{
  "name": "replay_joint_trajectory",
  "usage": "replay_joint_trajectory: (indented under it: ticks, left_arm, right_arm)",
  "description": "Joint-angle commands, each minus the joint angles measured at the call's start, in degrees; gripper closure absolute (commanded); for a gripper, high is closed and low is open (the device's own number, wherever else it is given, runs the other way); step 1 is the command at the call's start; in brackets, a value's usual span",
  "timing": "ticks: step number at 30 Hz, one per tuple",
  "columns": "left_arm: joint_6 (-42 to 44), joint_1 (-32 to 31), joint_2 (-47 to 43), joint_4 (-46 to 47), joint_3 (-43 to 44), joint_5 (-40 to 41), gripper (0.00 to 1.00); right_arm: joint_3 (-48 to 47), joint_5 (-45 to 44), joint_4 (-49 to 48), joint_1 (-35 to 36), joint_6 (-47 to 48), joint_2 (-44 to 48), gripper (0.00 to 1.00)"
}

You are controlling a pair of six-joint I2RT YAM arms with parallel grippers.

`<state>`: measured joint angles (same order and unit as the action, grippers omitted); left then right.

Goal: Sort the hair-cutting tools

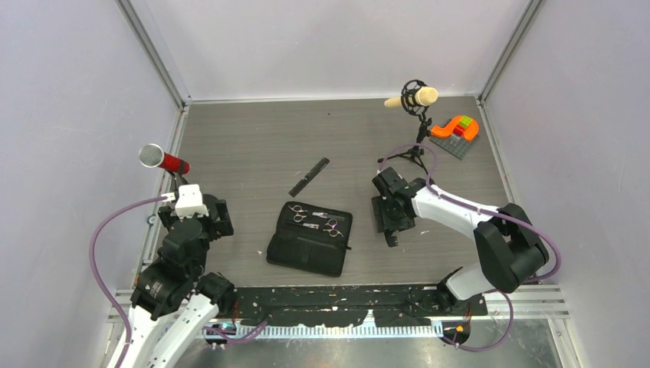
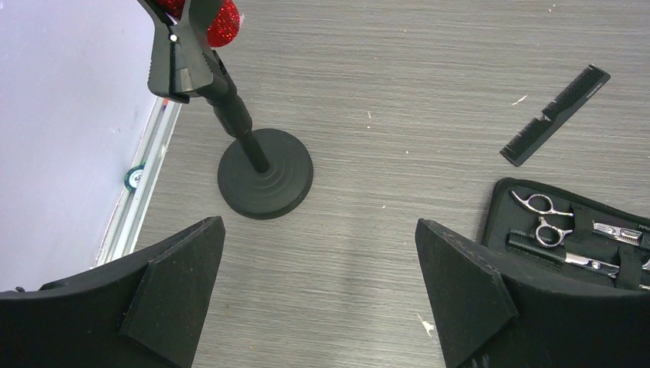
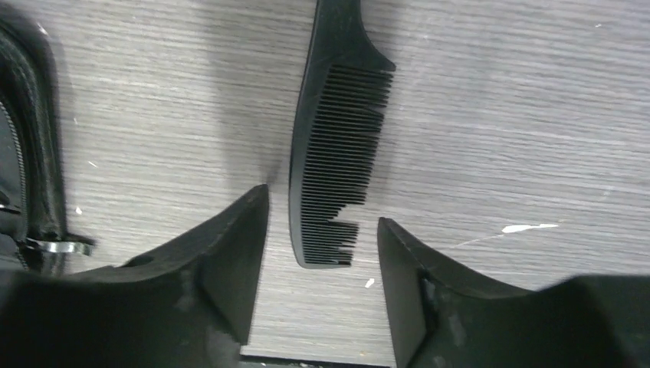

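My right gripper is to grab the second black comb across its toothed end. The comb's handle then stays free to hand to my left gripper.
An open black case lies mid-table with two silver scissors strapped inside; in the left wrist view their rings show as scissors in the case. One black comb lies slanted on the table just beyond the case. A second black comb, some teeth broken, lies flat with its end between the open fingers of my right gripper, untouched on both sides. My left gripper stands wide open over bare table.
A red microphone stands at the left, its round base just ahead of my left fingers. A beige microphone on a tripod and an orange-green block on a grey plate stand at the back right. The case edge lies left of my right gripper.
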<state>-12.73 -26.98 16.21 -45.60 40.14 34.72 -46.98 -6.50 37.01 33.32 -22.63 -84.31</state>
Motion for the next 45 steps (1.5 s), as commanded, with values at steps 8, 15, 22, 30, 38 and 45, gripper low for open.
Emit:
replay_joint_trajectory:
  ticks: [8,15,22,30,38,45]
  left_arm:
    - [0.87,0.27,-1.86,3.19,-0.41,-0.69,0.00]
    - [0.87,0.26,-2.62,3.07,-0.50,-0.88,0.01]
    - [0.87,0.26,-2.89,3.15,-0.59,-0.79,0.01]
    - [0.95,0.26,-2.68,3.24,-0.68,-0.96,0.01]
    - [1.04,0.26,-2.02,3.42,-0.68,-1.66,0.01]
    - [0.71,0.26,-1.13,3.37,-0.45,-4.65,0.01]
  right_arm:
    - [-8.95,-1.62,3.22,-3.43,1.27,-3.63,0.33]
    - [-10.40,3.06,0.41,-6.25,3.35,-9.08,0.34]
    - [-10.03,4.95,-1.84,-7.11,3.91,-13.55,0.40]
    - [-6.79,7.76,-4.56,-7.22,3.07,-17.29,0.50]
    - [-6.51,7.20,-4.66,-7.17,5.05,-13.01,0.72]
    - [-9.95,7.10,-1.30,-6.36,7.95,-8.07,0.81]
